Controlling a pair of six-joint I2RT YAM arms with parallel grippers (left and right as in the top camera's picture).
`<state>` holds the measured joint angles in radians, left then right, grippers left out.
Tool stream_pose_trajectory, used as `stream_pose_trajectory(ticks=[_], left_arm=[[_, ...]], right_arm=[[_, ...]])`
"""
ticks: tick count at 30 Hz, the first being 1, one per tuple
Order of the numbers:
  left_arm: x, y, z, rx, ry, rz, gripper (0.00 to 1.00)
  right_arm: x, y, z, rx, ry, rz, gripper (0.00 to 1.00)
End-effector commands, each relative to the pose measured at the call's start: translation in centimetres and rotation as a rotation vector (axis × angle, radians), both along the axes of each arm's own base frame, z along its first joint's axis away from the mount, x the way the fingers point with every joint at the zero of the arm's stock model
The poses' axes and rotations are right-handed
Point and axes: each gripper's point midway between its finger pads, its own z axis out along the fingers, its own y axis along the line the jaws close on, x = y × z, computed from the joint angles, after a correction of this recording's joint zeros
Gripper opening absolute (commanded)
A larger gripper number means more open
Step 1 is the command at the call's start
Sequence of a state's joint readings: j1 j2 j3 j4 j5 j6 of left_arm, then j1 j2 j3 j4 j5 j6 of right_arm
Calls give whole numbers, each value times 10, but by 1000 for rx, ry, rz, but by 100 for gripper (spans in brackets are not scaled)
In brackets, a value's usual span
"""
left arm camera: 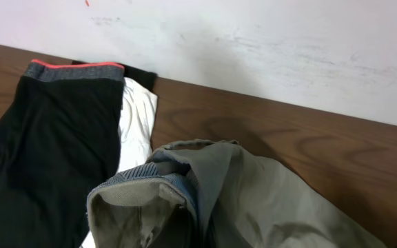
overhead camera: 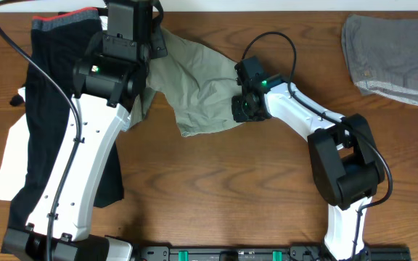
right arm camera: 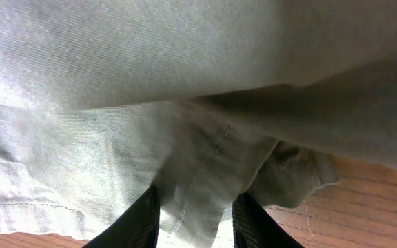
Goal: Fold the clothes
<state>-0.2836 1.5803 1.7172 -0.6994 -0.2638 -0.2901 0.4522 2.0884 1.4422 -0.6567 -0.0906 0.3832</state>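
My right gripper's open fingers have a loose fold (overhead camera: pixel 235 109) between them, so it is time to close, and closing now would catch the shorts (overhead camera: pixel 194 83).
The clothes, light khaki shorts (overhead camera: pixel 194 83), lie crumpled at the back middle of the wooden table. My left gripper (overhead camera: pixel 138 36) hangs over their left end. Its fingers are hidden, but the left wrist view shows the shorts' waistband (left arm camera: pixel 140 189) bunched and lifted right at the jaws, so it is shut on them. At the shorts' right edge, my right gripper (overhead camera: pixel 240 109) (right arm camera: pixel 198 196) has its black fingers (right arm camera: pixel 140 220) apart, with a loose fold of khaki cloth (right arm camera: pixel 205 158) hanging between them, unpinched.
A black garment (overhead camera: pixel 49 94) (left arm camera: pixel 40 138) with a grey and red waistband lies at the left over a white one (overhead camera: pixel 9 156) (left arm camera: pixel 138 120). A folded grey garment (overhead camera: pixel 390 54) sits at the back right. A white wall (left arm camera: pixel 253 48) stands behind the table.
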Motion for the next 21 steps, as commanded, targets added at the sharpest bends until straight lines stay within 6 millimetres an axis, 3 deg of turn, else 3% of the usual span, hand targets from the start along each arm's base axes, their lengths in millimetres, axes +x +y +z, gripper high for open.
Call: stream_pose_trajectory(ticks=[1,3,12,17,21], left_arm=[[0,-2,18,-6,-41,-10,6],[0,-2,17,-6,-40,-10,6],[0,-2,10,-1,-23,-10,6],[2,2,12,7,-36,7,6],[1,7,23,44,-67,10,6]], right_arm=[[-6,2,-13,1,34,-3,33],[-5,3,-13,4,32,-2,31],[-4,5,-12,10,26,14,1],[-1,3,-6,34,32,5,1],[13,-13,27,69,6,-7,1]])
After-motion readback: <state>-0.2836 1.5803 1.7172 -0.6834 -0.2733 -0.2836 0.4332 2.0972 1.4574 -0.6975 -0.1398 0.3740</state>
